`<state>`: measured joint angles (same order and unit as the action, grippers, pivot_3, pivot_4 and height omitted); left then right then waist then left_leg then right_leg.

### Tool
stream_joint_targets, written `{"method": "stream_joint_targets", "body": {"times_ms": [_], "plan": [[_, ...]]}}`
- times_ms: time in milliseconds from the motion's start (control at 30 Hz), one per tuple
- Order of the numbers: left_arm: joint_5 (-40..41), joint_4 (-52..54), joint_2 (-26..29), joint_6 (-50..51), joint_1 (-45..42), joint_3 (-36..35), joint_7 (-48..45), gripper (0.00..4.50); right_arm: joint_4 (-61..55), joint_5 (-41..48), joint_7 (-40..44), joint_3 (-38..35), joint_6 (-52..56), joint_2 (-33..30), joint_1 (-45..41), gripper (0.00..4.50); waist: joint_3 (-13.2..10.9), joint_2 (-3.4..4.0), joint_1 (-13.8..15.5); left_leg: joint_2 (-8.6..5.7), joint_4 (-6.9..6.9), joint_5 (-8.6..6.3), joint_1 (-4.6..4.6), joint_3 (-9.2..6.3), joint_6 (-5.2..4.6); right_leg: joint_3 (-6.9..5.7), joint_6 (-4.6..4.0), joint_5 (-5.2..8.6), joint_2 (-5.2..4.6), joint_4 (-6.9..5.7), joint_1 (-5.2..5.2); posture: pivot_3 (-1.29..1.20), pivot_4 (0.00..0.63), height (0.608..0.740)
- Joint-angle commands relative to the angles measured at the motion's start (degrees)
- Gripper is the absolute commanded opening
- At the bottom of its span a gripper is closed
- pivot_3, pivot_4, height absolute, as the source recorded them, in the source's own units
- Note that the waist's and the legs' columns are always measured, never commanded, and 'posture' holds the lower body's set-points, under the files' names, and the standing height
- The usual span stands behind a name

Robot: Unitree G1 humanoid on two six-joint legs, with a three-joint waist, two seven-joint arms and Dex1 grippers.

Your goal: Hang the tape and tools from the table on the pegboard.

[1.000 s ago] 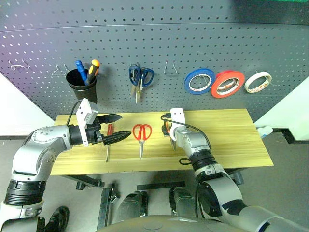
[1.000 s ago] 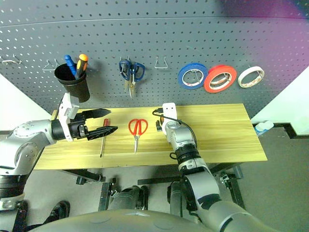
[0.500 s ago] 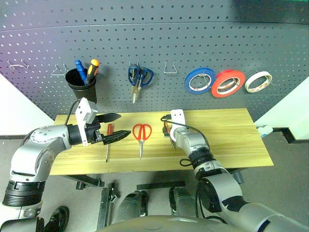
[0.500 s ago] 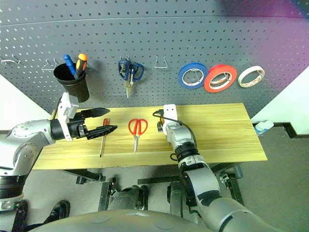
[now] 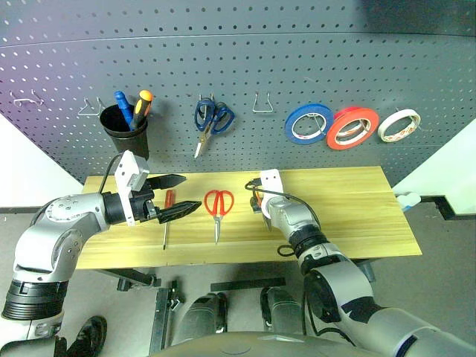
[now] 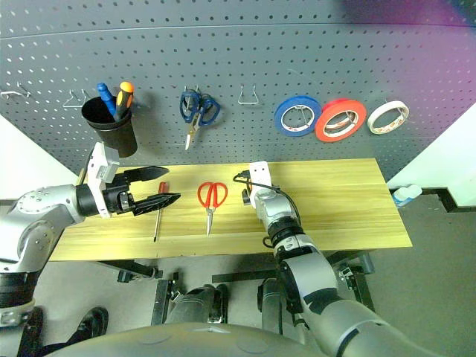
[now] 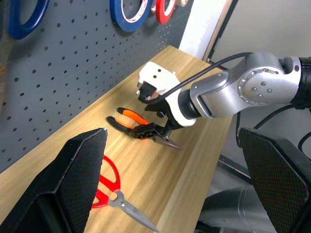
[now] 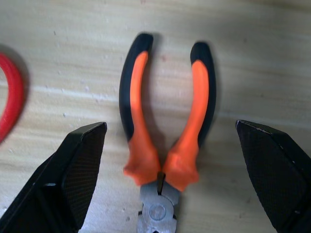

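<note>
My right gripper's fingers stand beside the orange handles in the right wrist view and would catch the pliers now, so it is time to close.
The orange-and-black pliers [image 8: 165,126] lie flat on the table [image 5: 349,208]. My right gripper [image 8: 170,125] is open and tilted down over them, one finger on each side of the handles and neither touching. The red-handled scissors [image 5: 218,204] lie mid-table. Left of them is the red-handled screwdriver [image 5: 167,202]. My left gripper [image 5: 181,196] hovers open and empty well above the screwdriver. The red tape [image 5: 351,128] hangs on the pegboard [image 5: 245,67].
On the pegboard hang a black cup [image 5: 125,130] holding blue and orange screwdrivers, blue-handled scissors [image 5: 212,119], a blue roll [image 5: 307,123] and a white roll [image 5: 396,125]. Bare wire hooks [image 5: 262,104] stand between the scissors and the rolls. Bare wood lies to the right of the pliers.
My right gripper has sunk a little toward the pliers. The blue-handled scissors on the pegboard have swung to the left. The left arm has stayed still.
</note>
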<state>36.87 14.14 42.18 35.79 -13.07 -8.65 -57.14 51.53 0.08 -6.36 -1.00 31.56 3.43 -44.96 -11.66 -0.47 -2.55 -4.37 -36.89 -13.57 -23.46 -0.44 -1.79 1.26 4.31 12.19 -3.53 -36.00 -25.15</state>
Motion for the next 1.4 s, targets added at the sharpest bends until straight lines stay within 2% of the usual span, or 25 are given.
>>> {"method": "stream_joint_targets", "body": {"times_ms": [33, 433, 533, 700, 733, 1400], "plan": [[0.93, 2.27, 0.79, -0.45, 0.33, -1.64, -0.03, 4.50, -0.12, -0.57, 0.10, 0.30, 0.97, -0.12, -2.02, 4.46, -0.01, 0.00, 0.00, 0.00, 0.01, 0.00, 0.00, 0.00, 0.00, 0.00, 0.00, 0.00, 0.00, 0.00, 0.00, 0.04, 0.208, 0.740], [1.03, 2.27, 0.78, -0.43, 0.40, -1.73, 0.08, 4.50, 1.51, -0.22, 1.12, -0.10, 1.11, -0.33, -3.06, 4.46, -0.03, 0.00, 0.00, 0.01, 0.14, 0.00, -0.05, -0.01, 0.00, -0.01, 0.00, 0.01, 0.00, 0.15, -0.06, 0.04, 0.206, 0.740], [1.08, 2.34, 0.83, -0.33, 0.40, -1.78, 0.15, 4.50, 2.29, -0.58, 1.55, 0.35, 0.92, -0.40, -3.24, 3.86, -0.03, 0.00, 0.01, 0.00, 0.25, 0.00, -0.06, -0.01, 0.00, -0.01, 0.00, 0.00, 0.00, 0.25, -0.06, 0.04, 0.208, 0.740], [1.32, 2.55, 0.84, 0.00, 0.51, -1.93, 0.38, 4.50, 3.24, -0.93, 1.73, 0.41, 0.62, -0.61, -3.78, 2.21, -0.03, -0.01, 0.01, 0.01, 0.66, 0.01, -0.05, -0.01, 0.00, -0.02, 0.01, -0.01, 0.00, 0.61, -0.09, 0.04, 0.210, 0.740], [1.34, 2.57, 0.85, 0.03, 0.50, -1.95, 0.43, 4.50, 3.34, -1.21, 1.94, 0.70, 0.39, -0.80, -3.85, 2.07, -0.03, 0.00, 0.01, 0.01, 0.71, 0.01, -0.05, -0.01, 0.00, -0.02, 0.01, -0.01, 0.00, 0.66, -0.10, 0.04, 0.210, 0.740], [1.96, 2.22, 1.01, 0.70, 0.27, -2.43, 0.92, 4.50, 1.40, -1.52, 5.68, 1.36, 1.12, -3.58, -1.43, 2.07, -0.04, 0.00, 0.16, 0.01, 0.91, 0.01, -0.06, -0.01, 0.01, -0.05, -0.04, 0.02, -0.02, 0.81, -0.11, 0.05, 0.215, 0.740]]}}
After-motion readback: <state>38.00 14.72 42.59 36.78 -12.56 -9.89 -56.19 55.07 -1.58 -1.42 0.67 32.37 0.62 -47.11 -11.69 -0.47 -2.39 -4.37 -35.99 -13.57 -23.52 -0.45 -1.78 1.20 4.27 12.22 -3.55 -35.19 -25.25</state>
